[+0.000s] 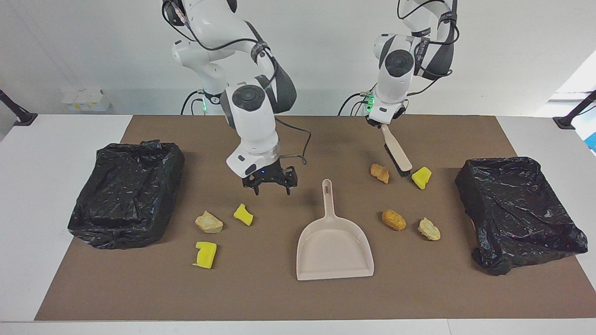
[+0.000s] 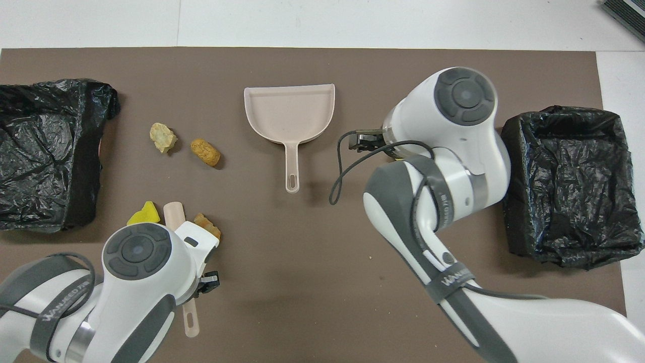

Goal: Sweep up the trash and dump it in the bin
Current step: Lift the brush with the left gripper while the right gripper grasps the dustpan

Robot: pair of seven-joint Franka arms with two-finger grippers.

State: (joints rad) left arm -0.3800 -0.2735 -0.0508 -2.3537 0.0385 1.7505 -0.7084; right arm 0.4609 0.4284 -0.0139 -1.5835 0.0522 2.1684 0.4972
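Note:
The right gripper grabs the dustpan by its narrow handle (image 2: 292, 169) next, since the dustpan's broad pan spreads too wide for the gripper's fingers.
The trash lies in two groups on the brown mat. Toward the right arm's end are a yellow sponge chunk (image 1: 243, 214), a tan lump (image 1: 208, 222) and a green-backed yellow sponge (image 1: 205, 254). Toward the left arm's end are an orange lump (image 1: 380, 173) (image 2: 207, 224), a yellow sponge (image 1: 421, 177) (image 2: 143, 214), an orange lump (image 1: 394, 219) (image 2: 205, 152) and a tan lump (image 1: 429, 229) (image 2: 163, 137). My left gripper (image 1: 379, 122) is shut on the beige brush (image 1: 397, 153), whose bristles rest between the orange lump and the yellow sponge. My right gripper (image 1: 269, 182) is open and empty, low over the mat beside the dustpan's handle (image 1: 327, 195).
The beige dustpan (image 1: 334, 251) (image 2: 289, 111) lies mid-mat, its handle pointing toward the robots. One black-bagged bin (image 1: 116, 228) (image 2: 45, 151) stands at each end of the mat, the other (image 1: 465, 181) (image 2: 572, 181) at the left arm's end in the facing view.

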